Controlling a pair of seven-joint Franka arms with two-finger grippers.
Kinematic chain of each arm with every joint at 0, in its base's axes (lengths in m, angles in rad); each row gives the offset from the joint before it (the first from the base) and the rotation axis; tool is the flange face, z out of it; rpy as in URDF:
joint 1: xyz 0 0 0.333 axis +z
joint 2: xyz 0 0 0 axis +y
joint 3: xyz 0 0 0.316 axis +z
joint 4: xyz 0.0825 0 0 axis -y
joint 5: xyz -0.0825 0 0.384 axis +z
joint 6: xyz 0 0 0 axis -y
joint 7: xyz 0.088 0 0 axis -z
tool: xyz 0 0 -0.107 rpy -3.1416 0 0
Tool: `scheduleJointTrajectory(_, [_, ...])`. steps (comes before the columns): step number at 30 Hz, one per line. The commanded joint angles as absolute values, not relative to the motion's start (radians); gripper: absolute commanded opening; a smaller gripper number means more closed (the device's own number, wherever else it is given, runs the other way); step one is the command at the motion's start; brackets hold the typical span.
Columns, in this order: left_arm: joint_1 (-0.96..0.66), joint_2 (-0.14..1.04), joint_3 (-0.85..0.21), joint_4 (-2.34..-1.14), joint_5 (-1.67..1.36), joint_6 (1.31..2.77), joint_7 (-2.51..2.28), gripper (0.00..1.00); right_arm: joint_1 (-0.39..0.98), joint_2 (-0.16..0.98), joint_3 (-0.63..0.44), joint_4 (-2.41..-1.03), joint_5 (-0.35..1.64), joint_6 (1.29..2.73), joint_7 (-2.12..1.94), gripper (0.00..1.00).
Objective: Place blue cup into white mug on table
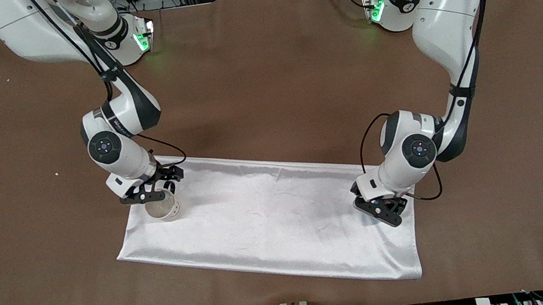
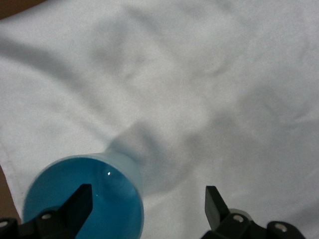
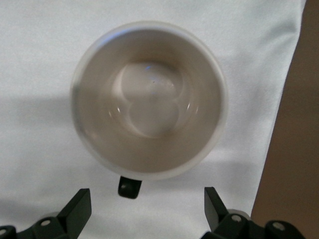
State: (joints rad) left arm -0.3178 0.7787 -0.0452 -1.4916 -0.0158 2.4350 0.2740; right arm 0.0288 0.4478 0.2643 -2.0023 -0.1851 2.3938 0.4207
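The fingers of the right gripper are beside the black handle's end, short of the mug's rim, so the right gripper needs to move toward the mug's rim before it closes there.
The white mug stands upright on a white cloth at the right arm's end; in the right wrist view it shows a cream inside and a black handle. My right gripper hangs just above it, open and empty, with the handle between the jaws' lines. The blue cup stands upright near the cloth's edge in the left wrist view; in the front view it is hidden under my left hand. My left gripper is open, one finger over the cup's mouth.
The white satin cloth lies across the brown table, nearer to the front camera than the arms' bases. Its corner at the left arm's end lies close to the left gripper.
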Motion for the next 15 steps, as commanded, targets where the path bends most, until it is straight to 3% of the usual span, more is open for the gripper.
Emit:
scheduleJointTrajectory(1, [-0.318, 0.792, -0.043, -1.473, -0.009, 2.439, 0.296, 0.89, 0.018, 0.466, 0.256, -1.996, -0.216, 2.431, 0.416, 1.0])
scheduleJointTrajectory(3, [-0.316, 0.792, -0.043, -1.471, -0.011, 2.439, 0.317, 0.39, 0.018, 0.468, 0.256, -1.996, -0.216, 2.441, 0.416, 1.0])
scheduleJointTrajectory(4, [-0.318, 0.792, -0.043, -1.471, -0.011, 2.439, 0.324, 0.21, 0.018, 0.471, 0.256, -1.996, -0.216, 2.442, 0.416, 1.0])
scheduleJointTrajectory(6, [-0.314, 0.792, -0.043, -1.471, -0.011, 2.439, 0.327, 0.03, 0.018, 0.472, 0.256, -1.99, -0.216, 2.444, 0.416, 1.0])
scheduleJointTrajectory(15, [-0.316, 0.787, -0.035, -1.471, -0.003, 2.439, 0.339, 0.0, 0.029, 0.502, 0.258, -1.936, -0.204, 2.444, 0.429, 1.0])
